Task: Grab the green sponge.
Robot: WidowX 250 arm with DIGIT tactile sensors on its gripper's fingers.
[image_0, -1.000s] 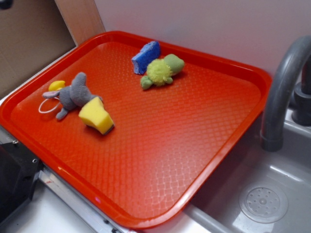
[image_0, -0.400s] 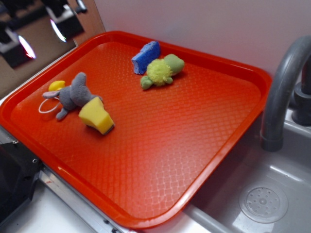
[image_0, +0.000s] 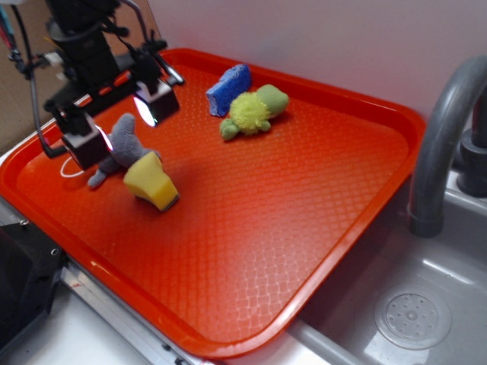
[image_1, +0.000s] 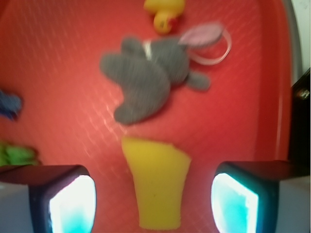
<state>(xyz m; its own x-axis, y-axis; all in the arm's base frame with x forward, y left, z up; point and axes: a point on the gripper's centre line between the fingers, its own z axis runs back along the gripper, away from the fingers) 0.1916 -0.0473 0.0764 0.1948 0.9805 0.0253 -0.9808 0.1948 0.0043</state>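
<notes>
The robot will grab the yellow sponge, and its gripper will next pinch the yellow sponge by its narrow end (image_1: 159,216).
The yellow sponge (image_0: 151,182) is a small foam wedge with a thin dark layer on its lower face, lying on the left part of the red tray (image_0: 304,198). My gripper (image_0: 122,122) hangs open just above and behind it, over the grey plush mouse (image_0: 128,152). In the wrist view the yellow sponge (image_1: 156,182) lies between my two lit fingers, with a gap on each side, and the gripper (image_1: 155,199) holds nothing. The fingers do not touch the sponge.
The grey plush mouse (image_1: 146,73) lies close to the sponge's far end, with a yellow duck (image_1: 164,12) beyond it. A blue sponge (image_0: 228,89) and a green fuzzy plush (image_0: 253,112) lie at the tray's back. A grey faucet (image_0: 441,137) and sink (image_0: 411,304) are at the right.
The gripper has come down from the upper left corner to hang over the grey mouse and the sponge. The objects on the tray have not moved.
</notes>
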